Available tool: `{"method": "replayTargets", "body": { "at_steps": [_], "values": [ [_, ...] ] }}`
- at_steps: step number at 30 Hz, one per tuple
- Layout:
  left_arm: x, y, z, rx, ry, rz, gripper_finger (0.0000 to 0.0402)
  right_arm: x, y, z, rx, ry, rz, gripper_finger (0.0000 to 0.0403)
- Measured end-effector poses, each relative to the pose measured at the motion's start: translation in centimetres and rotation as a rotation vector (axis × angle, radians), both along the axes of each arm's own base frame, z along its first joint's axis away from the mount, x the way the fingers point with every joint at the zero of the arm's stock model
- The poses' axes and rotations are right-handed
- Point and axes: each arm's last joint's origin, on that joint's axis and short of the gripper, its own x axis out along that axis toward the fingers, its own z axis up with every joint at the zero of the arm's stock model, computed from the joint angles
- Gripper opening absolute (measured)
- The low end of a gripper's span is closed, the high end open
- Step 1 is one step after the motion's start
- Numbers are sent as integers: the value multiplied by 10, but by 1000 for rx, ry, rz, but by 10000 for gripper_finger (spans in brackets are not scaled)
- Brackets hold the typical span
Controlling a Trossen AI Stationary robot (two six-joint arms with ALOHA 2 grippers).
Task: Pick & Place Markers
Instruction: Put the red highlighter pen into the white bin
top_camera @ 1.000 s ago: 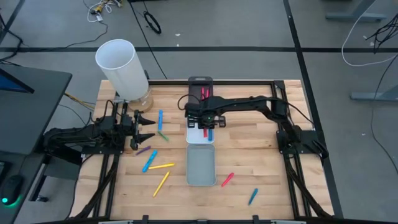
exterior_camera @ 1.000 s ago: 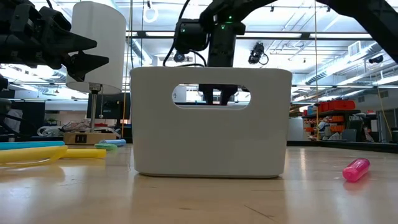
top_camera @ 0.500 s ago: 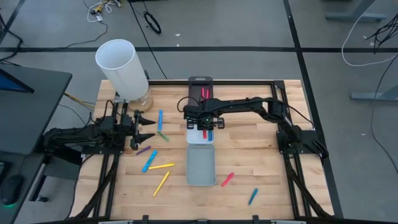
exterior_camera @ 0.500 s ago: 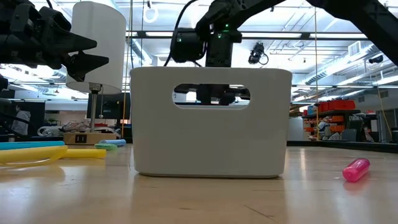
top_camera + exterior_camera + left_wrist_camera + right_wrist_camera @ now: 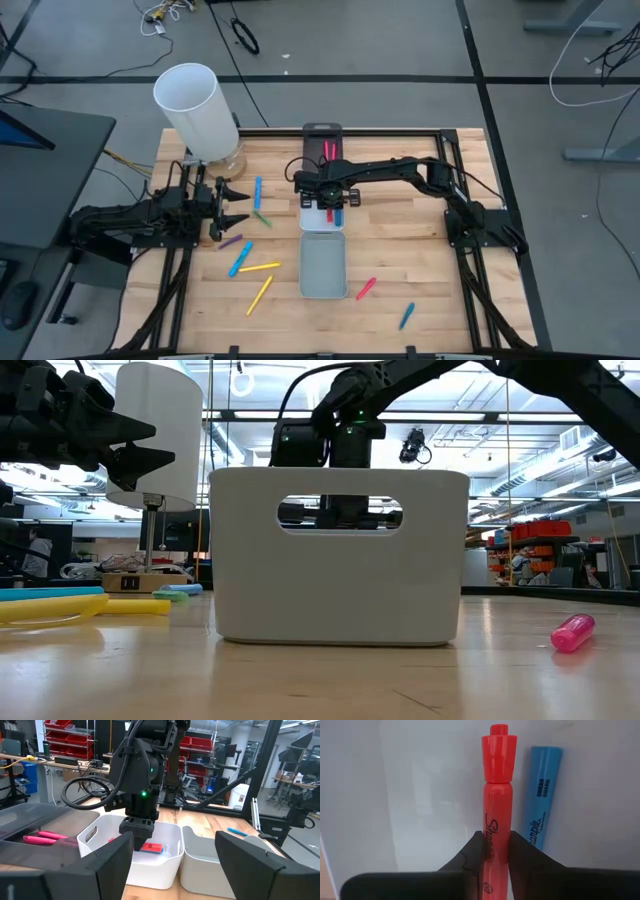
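The red marker (image 5: 498, 800) is over the white tray's bottom, so it is time for my right gripper to open now.
My right gripper (image 5: 330, 197) reaches down into the white tray (image 5: 309, 214) and is shut on a red marker (image 5: 497, 795). A blue marker (image 5: 542, 800) lies next to it on the tray floor. In the left wrist view the red marker (image 5: 151, 848) shows low in the white tray (image 5: 165, 865), under the right gripper. Pink markers (image 5: 328, 150) lie in the black tray. Loose markers lie flat on the table: blue (image 5: 257, 190), green (image 5: 262, 217), purple (image 5: 231, 241), yellow (image 5: 259, 267), pink (image 5: 366, 289). My left gripper (image 5: 240, 205) waits open at the table's left. My right gripper pinches the red marker's barrel (image 5: 497, 827) between its two fingers (image 5: 472, 855), at the printed lettering, away from the capped end. The fingers come from above, pointing down, and lie across the marker. The marker is level inside the white tray; whether it touches the floor I cannot tell.
A grey tray (image 5: 322, 262) sits on the near side of the white one, and its end wall (image 5: 338, 560) fills the low view. A tall white cylinder (image 5: 197, 110) stands at the far left. Bare wood lies to the right of the trays, with a blue marker (image 5: 407, 316) near the front.
My right gripper has sunk lower into the white tray, still shut on the red marker, and has drifted slightly toward the table's left. The left arm has kept still.
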Motion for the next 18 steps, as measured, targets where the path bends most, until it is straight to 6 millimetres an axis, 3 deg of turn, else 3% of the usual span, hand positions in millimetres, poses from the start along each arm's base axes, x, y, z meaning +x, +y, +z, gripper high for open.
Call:
{"method": "replayTargets", "body": {
  "at_steps": [18],
  "values": [
    [0, 0, 0, 0, 0, 0, 288, 1, 0, 0, 33, -12, 37, 103]
  ]
}}
